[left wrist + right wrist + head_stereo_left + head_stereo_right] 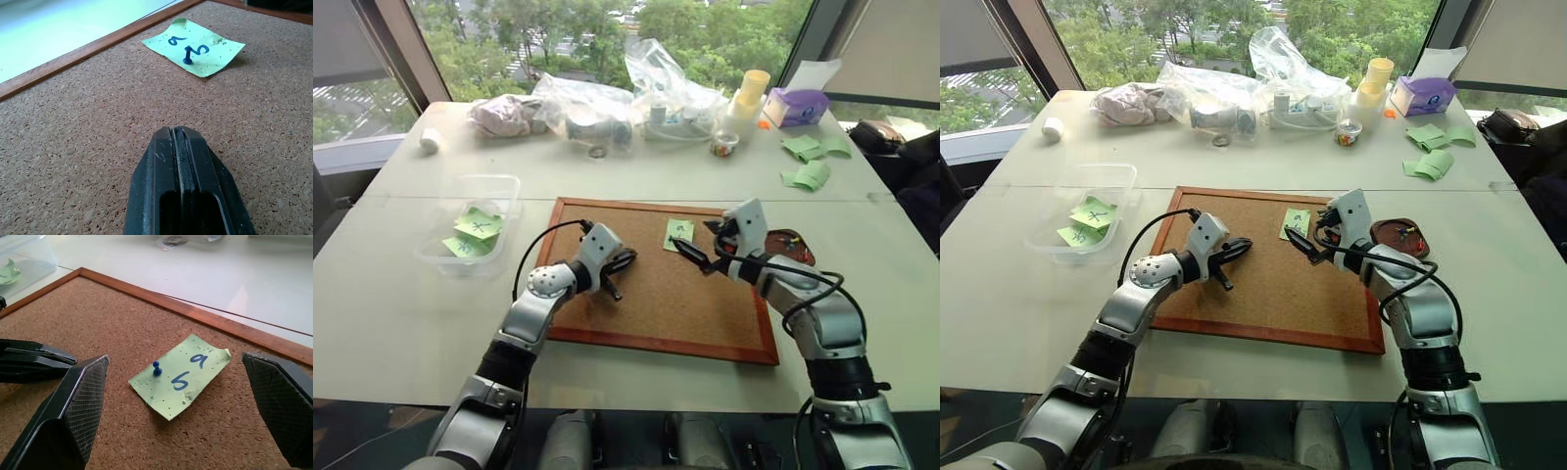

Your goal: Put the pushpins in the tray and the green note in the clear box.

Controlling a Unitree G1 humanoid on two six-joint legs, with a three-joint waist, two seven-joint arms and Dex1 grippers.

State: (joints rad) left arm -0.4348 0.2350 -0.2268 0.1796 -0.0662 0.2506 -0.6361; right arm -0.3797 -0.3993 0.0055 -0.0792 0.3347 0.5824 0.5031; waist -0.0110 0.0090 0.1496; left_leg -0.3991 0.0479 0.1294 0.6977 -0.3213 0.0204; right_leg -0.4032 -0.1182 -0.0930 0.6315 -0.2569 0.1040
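The blue pushpin has to go into the tray, so the right gripper needs to grab it by its plastic head next.
The green note, marked in blue, lies on the corkboard near its far edge, pinned by a blue pushpin. My right gripper hovers open just in front of the note, one finger on either side of it, touching nothing. To the note's left my left gripper rests low over the cork, shut and empty. The dark brown tray sits right of the board, partly behind my right hand, with small coloured pins in it. The clear box stands left of the board and holds green notes, one marked X.
The wood-framed corkboard fills the table's middle. Along the far edge are clear plastic bags, yellow cups, a purple tissue box and a white roll. Loose green papers lie at the far right.
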